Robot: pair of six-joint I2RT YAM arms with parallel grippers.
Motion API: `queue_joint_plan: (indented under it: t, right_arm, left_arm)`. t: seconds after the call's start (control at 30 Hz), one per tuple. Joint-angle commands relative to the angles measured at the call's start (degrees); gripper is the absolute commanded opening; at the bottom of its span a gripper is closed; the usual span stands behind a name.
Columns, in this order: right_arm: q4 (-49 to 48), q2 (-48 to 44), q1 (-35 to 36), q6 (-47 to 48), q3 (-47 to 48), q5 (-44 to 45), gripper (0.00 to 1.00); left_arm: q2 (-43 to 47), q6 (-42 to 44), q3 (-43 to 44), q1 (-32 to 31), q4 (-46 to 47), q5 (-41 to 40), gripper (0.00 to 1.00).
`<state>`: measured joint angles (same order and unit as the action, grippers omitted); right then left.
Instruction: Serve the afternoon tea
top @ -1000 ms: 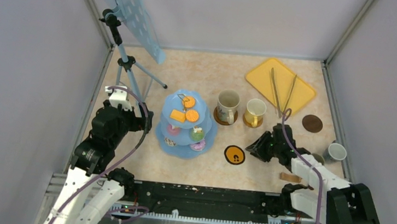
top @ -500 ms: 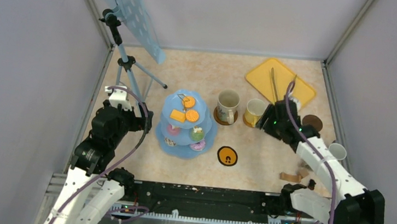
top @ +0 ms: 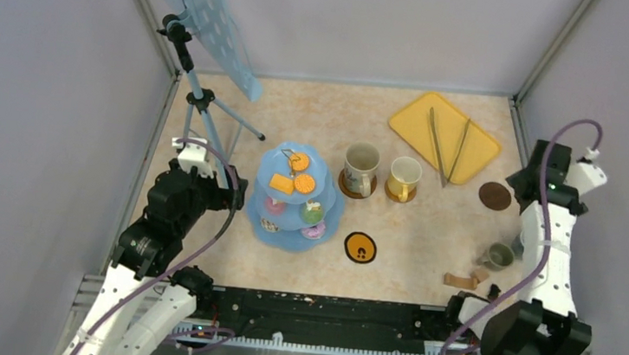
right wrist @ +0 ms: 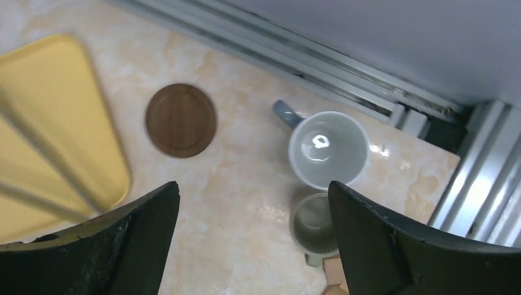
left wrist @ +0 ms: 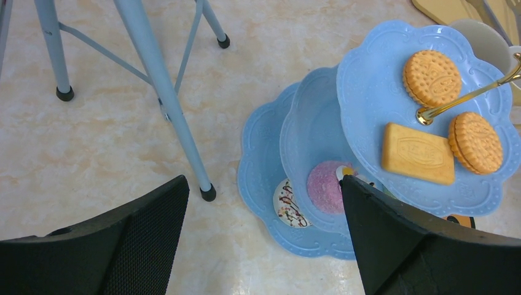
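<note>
My right gripper is going to pinch the small mug's rim beside its grey-blue handle, so the mug's base stays free to stand on the black-and-yellow coaster.
A blue tiered stand (top: 296,200) carries orange biscuits (left wrist: 431,77) on its top plate and a pink donut (left wrist: 329,186) lower down. The big beige mug (top: 362,166) and the yellow mug (top: 403,177) each stand on a coaster. A bare brown coaster (right wrist: 180,120) lies by the tray, and a black-and-yellow coaster (top: 360,246) lies to the right of the stand. My right gripper (right wrist: 252,246) hangs open and holds nothing, above a small mug with a grey-blue handle (right wrist: 329,149) and a smaller grey mug (right wrist: 314,221). My left gripper (left wrist: 264,246) is open beside the stand.
A flat yellow tray (top: 479,154) with metal tongs (top: 445,142) sits at the back right. A tripod (top: 201,101) holding a dotted blue board stands at the back left, its legs (left wrist: 166,98) close to my left gripper. Small brown pieces (top: 460,280) lie near the front right. Frame rails (right wrist: 368,86) border the mugs.
My right arm swung from beside the black-and-yellow coaster, past the yellow mug, to the right edge above the small mugs. Its jaws opened. That coaster now lies slightly further left.
</note>
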<state>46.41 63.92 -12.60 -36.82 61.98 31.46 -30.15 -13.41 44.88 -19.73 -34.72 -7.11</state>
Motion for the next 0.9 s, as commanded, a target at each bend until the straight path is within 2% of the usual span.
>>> queue_joint_plan:
  t: [0.0,0.27,0.4,0.7,0.87]
  right_arm:
    - [3.06,2.49,-11.96,-9.43,-2.81,-5.50,0.88]
    - [-0.68,5.79,-16.78,-11.60,-6.03,-10.39,0.87]
    - [-4.55,6.22,-17.89,-11.71,-8.25,-11.31,0.81]
    - [-10.41,10.76,-19.07,-12.88,-9.09,-12.23,0.74]
    - [-12.62,12.35,-19.22,-14.24,-10.08,-12.52,0.63]
  left_arm:
    - [-0.13,-0.11,0.69,-0.49,1.85,0.08,0.99]
    - [-0.38,-0.21,0.81,-0.42,1.68,-0.18,0.99]
    - [-1.03,-0.21,0.88,-0.09,1.67,-0.18,0.99]
    - [-2.27,-0.21,0.87,0.31,1.67,0.17,0.99]
    - [-2.61,-0.21,0.91,0.65,1.67,0.08,0.99]
